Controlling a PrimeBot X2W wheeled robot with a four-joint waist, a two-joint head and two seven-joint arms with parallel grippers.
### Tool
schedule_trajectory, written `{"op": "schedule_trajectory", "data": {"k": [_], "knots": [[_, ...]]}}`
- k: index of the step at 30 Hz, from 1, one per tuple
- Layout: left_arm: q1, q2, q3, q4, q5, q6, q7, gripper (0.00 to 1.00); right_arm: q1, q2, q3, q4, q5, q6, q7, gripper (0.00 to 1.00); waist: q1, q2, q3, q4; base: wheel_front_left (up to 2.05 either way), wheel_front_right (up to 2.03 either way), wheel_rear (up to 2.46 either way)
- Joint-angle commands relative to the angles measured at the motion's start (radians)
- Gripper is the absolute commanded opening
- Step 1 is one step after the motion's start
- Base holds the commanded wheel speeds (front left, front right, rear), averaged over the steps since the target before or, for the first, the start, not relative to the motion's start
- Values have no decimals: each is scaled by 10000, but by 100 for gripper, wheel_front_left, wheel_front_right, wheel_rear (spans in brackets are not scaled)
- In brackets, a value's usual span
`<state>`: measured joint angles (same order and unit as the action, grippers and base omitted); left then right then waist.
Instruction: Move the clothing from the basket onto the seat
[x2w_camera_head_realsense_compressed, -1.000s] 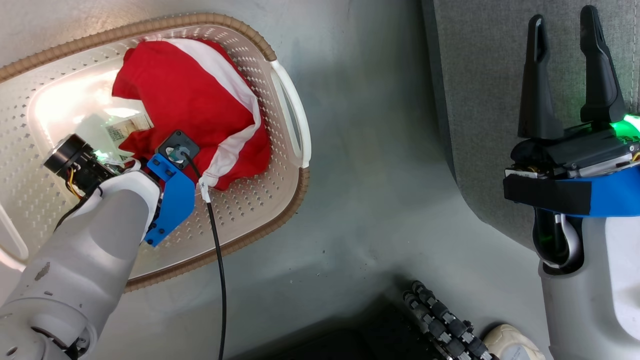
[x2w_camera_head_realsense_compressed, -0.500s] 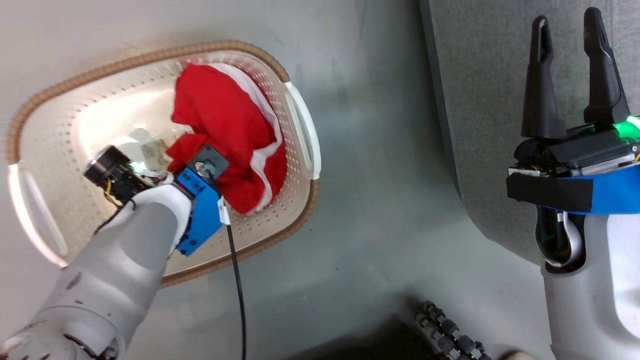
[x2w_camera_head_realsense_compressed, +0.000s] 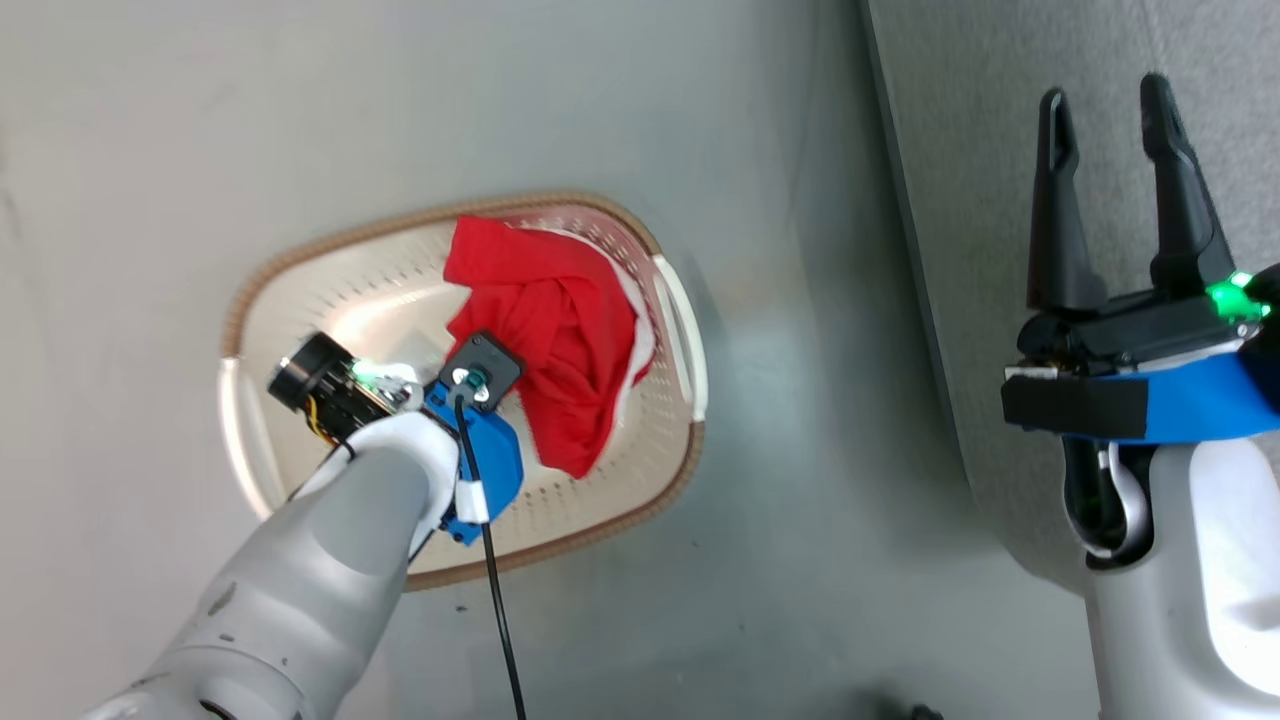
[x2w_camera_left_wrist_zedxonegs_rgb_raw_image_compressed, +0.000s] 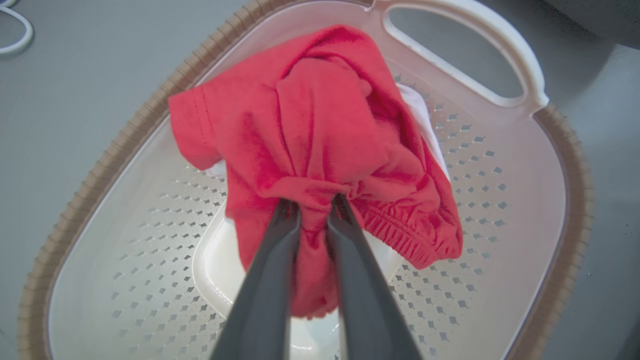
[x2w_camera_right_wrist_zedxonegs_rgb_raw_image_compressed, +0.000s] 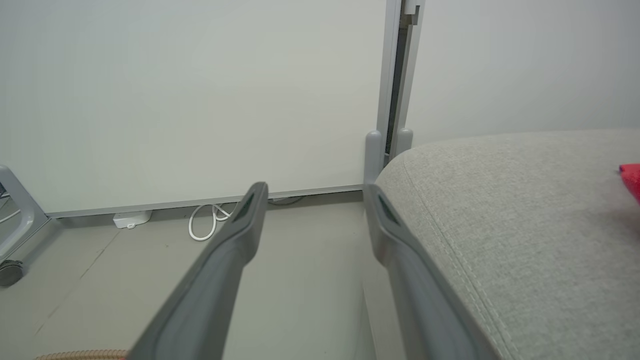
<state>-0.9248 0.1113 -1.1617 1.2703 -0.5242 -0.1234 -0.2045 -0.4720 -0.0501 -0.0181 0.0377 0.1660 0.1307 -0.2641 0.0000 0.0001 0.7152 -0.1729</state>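
Observation:
Next, my right gripper grabs the red clothing by a bunched fold near its white trim, to move the clothing onto the seat.
The red clothing with white trim is bunched up over the right half of the cream basket, which stands on the grey floor. In the left wrist view my left gripper is shut on a gathered fold of the clothing, and the cloth hangs around its fingers above the basket's perforated wall. My right gripper is open and holds nothing, over the edge of the grey seat. In the right wrist view it points along the seat, where a red piece lies at the far right.
A black cable trails down from my left wrist. By the far wall lie a white cable and a small white box. A grey frame on a caster stands at the left. A grey post rises beside the seat.
The head camera has pulled back, so the basket looks smaller. My left gripper has lifted the clothing, which has gathered from a spread heap into a hanging bunch. The right gripper stays open.

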Motion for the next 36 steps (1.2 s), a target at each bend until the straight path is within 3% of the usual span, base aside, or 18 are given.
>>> {"op": "schedule_trajectory", "data": {"k": [1,14,20,36], "knots": [[130,-69,76,-41,-72,-7,-160,0,198,-7,-43,76,-90,1,-5,100,0,-1,-793,508,0,0,0],[747,-122,838,-1210,-593,-30,-612,0,1224,-7,-282,607,-412,1,-5,100,0,-1,-3047,1240,0,0,0],[1089,164,1690,-2472,-420,180,-618,0,1911,-8,-315,847,-441,1,-5,100,0,-1,-4249,1470,0,0,0],[1987,216,3137,-4514,142,100,-620,0,3301,-7,-413,1136,-307,1,-5,100,0,-1,-6402,1748,0,0,0]]}}
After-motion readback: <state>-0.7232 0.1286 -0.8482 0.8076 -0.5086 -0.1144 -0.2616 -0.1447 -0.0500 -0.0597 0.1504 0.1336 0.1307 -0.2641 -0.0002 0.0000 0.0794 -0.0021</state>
